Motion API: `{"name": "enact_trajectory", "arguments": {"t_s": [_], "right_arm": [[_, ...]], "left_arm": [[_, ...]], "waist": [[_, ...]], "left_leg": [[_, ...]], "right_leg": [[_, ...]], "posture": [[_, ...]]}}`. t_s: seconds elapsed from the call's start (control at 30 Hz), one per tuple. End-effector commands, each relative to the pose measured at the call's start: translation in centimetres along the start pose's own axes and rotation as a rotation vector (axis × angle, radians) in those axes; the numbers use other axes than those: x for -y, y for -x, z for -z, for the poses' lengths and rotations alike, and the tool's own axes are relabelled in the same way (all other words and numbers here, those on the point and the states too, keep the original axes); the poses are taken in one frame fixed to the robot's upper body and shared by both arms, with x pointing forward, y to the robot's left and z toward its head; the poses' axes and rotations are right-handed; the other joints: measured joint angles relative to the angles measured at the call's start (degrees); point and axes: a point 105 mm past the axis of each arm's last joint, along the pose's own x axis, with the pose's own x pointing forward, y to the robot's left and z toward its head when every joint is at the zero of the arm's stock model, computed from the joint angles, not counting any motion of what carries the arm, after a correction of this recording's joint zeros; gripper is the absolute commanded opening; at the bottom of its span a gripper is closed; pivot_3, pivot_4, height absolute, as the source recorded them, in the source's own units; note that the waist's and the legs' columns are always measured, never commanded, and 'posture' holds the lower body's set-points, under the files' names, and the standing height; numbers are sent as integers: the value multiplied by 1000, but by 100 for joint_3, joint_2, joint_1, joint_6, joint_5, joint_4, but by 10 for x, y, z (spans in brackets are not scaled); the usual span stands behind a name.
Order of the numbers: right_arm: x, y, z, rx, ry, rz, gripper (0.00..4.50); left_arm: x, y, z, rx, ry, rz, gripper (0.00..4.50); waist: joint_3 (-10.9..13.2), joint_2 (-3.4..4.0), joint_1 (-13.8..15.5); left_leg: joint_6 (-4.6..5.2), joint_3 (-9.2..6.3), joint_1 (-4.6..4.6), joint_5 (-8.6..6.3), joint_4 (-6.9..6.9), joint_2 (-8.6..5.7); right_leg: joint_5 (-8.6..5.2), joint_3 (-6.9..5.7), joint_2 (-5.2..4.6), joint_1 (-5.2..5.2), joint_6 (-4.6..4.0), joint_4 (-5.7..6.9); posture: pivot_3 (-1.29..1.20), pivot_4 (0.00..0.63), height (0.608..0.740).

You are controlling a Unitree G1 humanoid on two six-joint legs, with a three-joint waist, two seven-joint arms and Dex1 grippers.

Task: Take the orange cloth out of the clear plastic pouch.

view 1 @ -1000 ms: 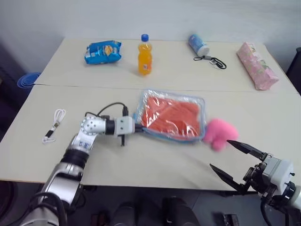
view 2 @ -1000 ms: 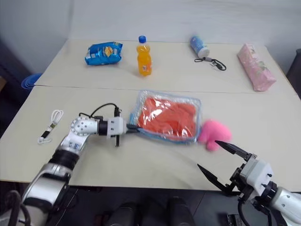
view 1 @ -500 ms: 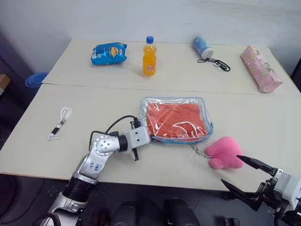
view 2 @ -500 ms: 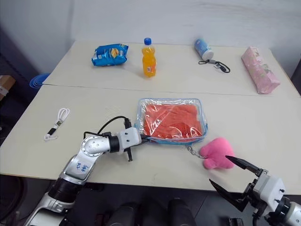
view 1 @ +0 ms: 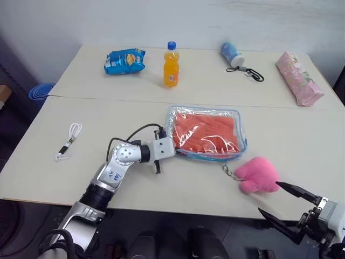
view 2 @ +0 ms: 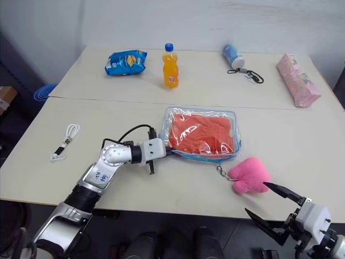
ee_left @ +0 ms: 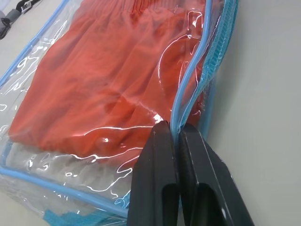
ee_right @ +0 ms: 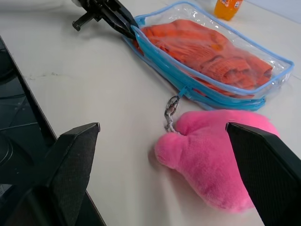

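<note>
The folded cloth fills out the clear pouch. My right gripper will next grip the blue edging at its corner (view 1: 241, 154), where a thin edge of the pouch stands out.
The clear plastic pouch (view 1: 236, 116), edged in light blue, lies flat in the middle of the table with the orange cloth (view 1: 207, 132) folded inside it. At the pouch's near left corner my left gripper (view 1: 173, 151) is shut on the blue edging, which runs between the two black fingers (ee_left: 157, 155). My right gripper (view 1: 268, 198) hangs open and empty at the table's front right edge, just in front of the pink plush toy (view 1: 257, 174). A small chain (view 1: 228, 171) joins the toy to the pouch's zip.
Along the far side stand an orange drink bottle (view 1: 171, 65), a blue snack bag (view 1: 125, 59), a lying canister with a strap (view 1: 230, 53) and a pink tissue pack (view 1: 299, 78). A white cord (view 1: 68, 141) lies at the left.
The head camera has shifted. My left gripper has pushed to the right with the pouch's corner, and the pouch has slid that way. The right gripper has sunk and drawn back, still open.
</note>
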Motion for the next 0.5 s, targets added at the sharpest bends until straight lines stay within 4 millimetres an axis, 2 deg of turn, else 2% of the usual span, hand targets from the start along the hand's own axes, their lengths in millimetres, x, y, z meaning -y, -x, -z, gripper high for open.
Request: {"name": "enact_trajectory", "arguments": {"t_s": [0.03, 0.1, 0.27, 0.37, 0.43, 0.5], "right_arm": [[11, 1, -13, 3, -77, 17, 4500], [17, -2, -19, 15, -61, 46, 4500], [25, -10, -30, 19, -6, 34, 4500], [38, -5, -30, -29, 59, 52, 4500], [51, 3, -24, -74, 61, 93, 4500], [54, 6, -15, -120, -16, 80, 4500]], "left_arm": [[-1, 13, -19, 98, 46, 26, 1294], [3, 26, -19, 131, 60, 58, 1879], [-2, 57, -3, 101, 47, 49, 1879], [-1, 77, -4, 145, 50, 70, 2428], [7, 88, -5, 171, 57, 111, 3031], [12, 95, -8, 214, 77, 131, 3678]], "waist": [[0, 0, -10], [0, 0, -27], [1, 2, -57], [0, 2, -56], [1, 1, -53], [1, 2, -38]], "left_leg": [[-1, 0, -2, 0, 1, 0], [-8, 0, -2, 4, 0, 2], [-36, -5, 0, 21, -5, 5], [-33, -4, -1, 19, -4, 3], [-31, -3, -2, 18, -4, 2], [-29, -4, -4, 17, -6, 2]], "right_leg": [[0, 1, 0, -3, 0, 0], [0, 1, 0, -5, 0, 1], [-1, -3, 3, -5, -3, 2], [-1, -3, 0, -3, -3, -1], [-1, -2, -1, -2, -3, -7], [-1, -4, -2, -2, -3, -13]], "posture": [[0, 150, 740], [0, 150, 740], [0, 150, 740], [0, 150, 740], [0, 150, 740], [0, 150, 740]]}}
